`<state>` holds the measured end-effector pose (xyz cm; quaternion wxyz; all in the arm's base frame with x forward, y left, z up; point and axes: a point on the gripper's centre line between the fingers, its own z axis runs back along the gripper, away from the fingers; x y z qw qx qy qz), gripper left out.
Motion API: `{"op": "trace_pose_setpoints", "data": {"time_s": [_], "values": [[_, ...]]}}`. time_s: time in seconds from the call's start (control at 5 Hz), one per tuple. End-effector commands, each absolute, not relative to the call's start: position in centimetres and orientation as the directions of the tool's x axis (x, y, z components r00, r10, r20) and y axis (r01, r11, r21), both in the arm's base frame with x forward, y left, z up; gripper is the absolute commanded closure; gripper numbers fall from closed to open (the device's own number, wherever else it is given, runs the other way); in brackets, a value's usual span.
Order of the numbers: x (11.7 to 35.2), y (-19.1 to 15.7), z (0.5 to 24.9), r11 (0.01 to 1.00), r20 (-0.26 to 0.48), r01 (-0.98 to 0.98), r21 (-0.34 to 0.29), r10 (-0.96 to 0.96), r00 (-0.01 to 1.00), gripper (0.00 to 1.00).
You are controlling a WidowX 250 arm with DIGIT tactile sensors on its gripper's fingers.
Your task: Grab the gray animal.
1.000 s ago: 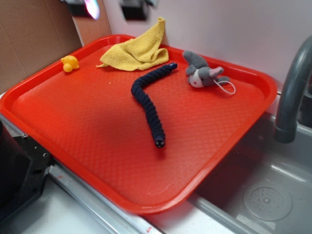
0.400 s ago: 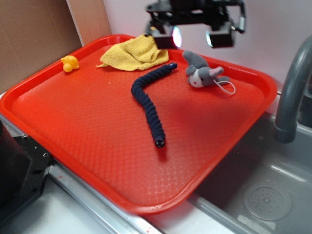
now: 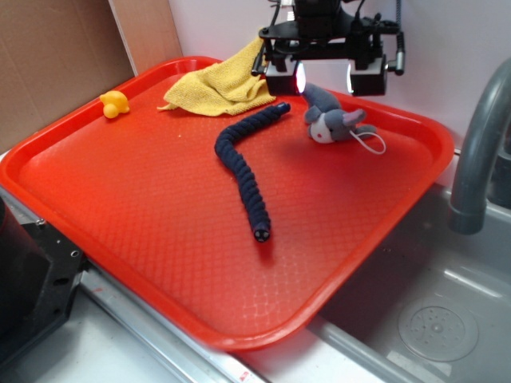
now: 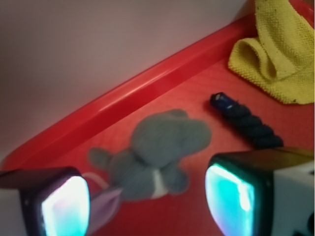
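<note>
My fingers are above the gray animal's gray body, short of the red tray. My gripper should move about 4 cm across, toward the animal, first, then close on it.
The gray animal (image 3: 331, 118), a small gray plush with a white face and a thin white cord loop, lies on the far right part of the red tray (image 3: 144, 215). My gripper (image 3: 323, 78) hangs just above and behind it, jaws open wide and empty. In the wrist view the gray animal (image 4: 157, 152) lies on the tray between and beyond my two glowing fingertips, with my gripper (image 4: 147, 201) open around empty space.
A long dark-blue ribbed plush snake (image 3: 246, 171) lies mid-tray, its end (image 4: 246, 123) near my right finger. A yellow cloth (image 3: 223, 80) sits at the tray's back, a yellow duck (image 3: 115, 104) at the left. A gray faucet (image 3: 479, 144) and sink (image 3: 431, 319) stand right.
My gripper has come in from the upper left and lowered to just above the gray animal. The toys have not moved.
</note>
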<state>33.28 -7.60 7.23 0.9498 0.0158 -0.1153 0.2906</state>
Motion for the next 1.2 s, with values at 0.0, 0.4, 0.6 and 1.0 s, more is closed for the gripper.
{"op": "trace_pose_setpoints", "data": {"time_s": [0.0,0.4,0.6,1.0], "values": [[33.0,-5.3,3.1,0.857,0.165,-0.510,-0.070,0.514,0.842,0.00],[31.3,-6.2,4.1,0.922,0.150,-0.388,0.019,0.381,0.912,1.00],[30.2,-5.4,9.1,0.960,0.144,-0.275,-0.050,0.279,0.949,1.00],[23.2,-2.3,19.1,0.965,0.100,-0.234,-0.117,0.246,0.964,1.00]]}}
